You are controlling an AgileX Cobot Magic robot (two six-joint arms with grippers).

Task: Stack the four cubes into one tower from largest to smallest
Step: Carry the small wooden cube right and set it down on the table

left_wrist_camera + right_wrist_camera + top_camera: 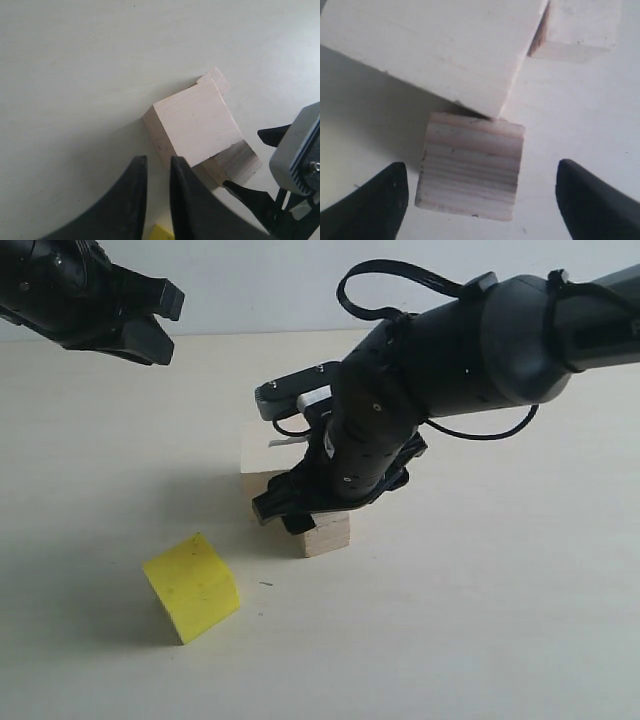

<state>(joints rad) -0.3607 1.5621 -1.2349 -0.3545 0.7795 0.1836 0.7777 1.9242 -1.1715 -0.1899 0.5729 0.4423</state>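
Observation:
Next, my right gripper grabs the medium wood cube (328,534) by its two opposite sides, to make room beside the large pale wood cube (262,455) for the tower.
The large pale wood cube (261,452) (195,122) (440,45) rests on the table. The medium wood cube (328,534) (236,166) (470,170), with clear grain, touches its near corner. My right gripper (296,516) (480,200) is open and lowered around this medium cube, one finger on each side and both apart from it. The small wood cube (216,80) (581,27) sits against the large cube's right side, near the far corner, hidden by the arm in the exterior view. The yellow cube (192,586) (161,233) lies alone at front left. My left gripper (152,322) (158,167) hangs high at back left, shut and empty.
The pale table (480,640) extends around the cubes. My right arm (450,350) reaches in from the upper right across the middle, and its grey wrist housing (300,150) shows at the edge of the left wrist view.

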